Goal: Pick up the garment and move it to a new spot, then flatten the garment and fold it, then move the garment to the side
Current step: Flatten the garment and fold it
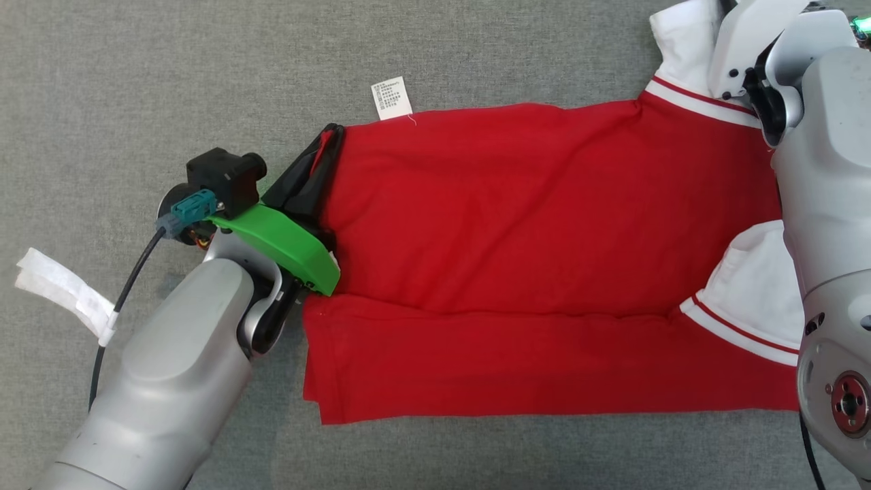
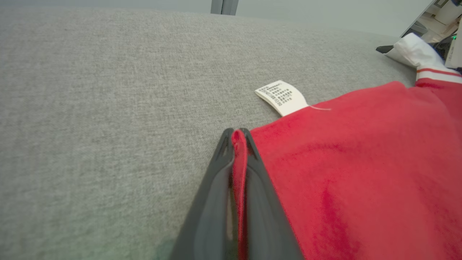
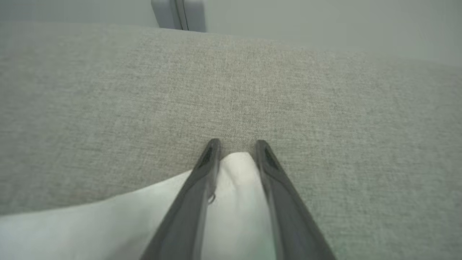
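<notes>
The robot's right gripper needs to grab the raised cloth of the white sleeve end (image 1: 687,37) next, because that cloth bulges up while the red body (image 1: 506,212) lies flat.
The red garment (image 1: 531,224) with white, red-striped sleeve ends lies spread on the grey cloth surface (image 1: 204,82), its near strip lying under a lengthwise fold. My left gripper (image 1: 330,136) is shut on the garment's far left corner, red cloth pinched between its fingers (image 2: 238,131). At the far right, the right arm's pale wrist (image 1: 748,47) hangs over the white sleeve (image 1: 687,34). My right gripper (image 3: 236,142) is open, its fingers apart with a bulge of the white sleeve (image 3: 236,173) between them.
A white care label (image 1: 391,97) sticks out from the garment's far edge onto the grey surface. A cable with white tape (image 1: 61,286) trails left of my left forearm. Bare grey surface stretches beyond and left of the garment.
</notes>
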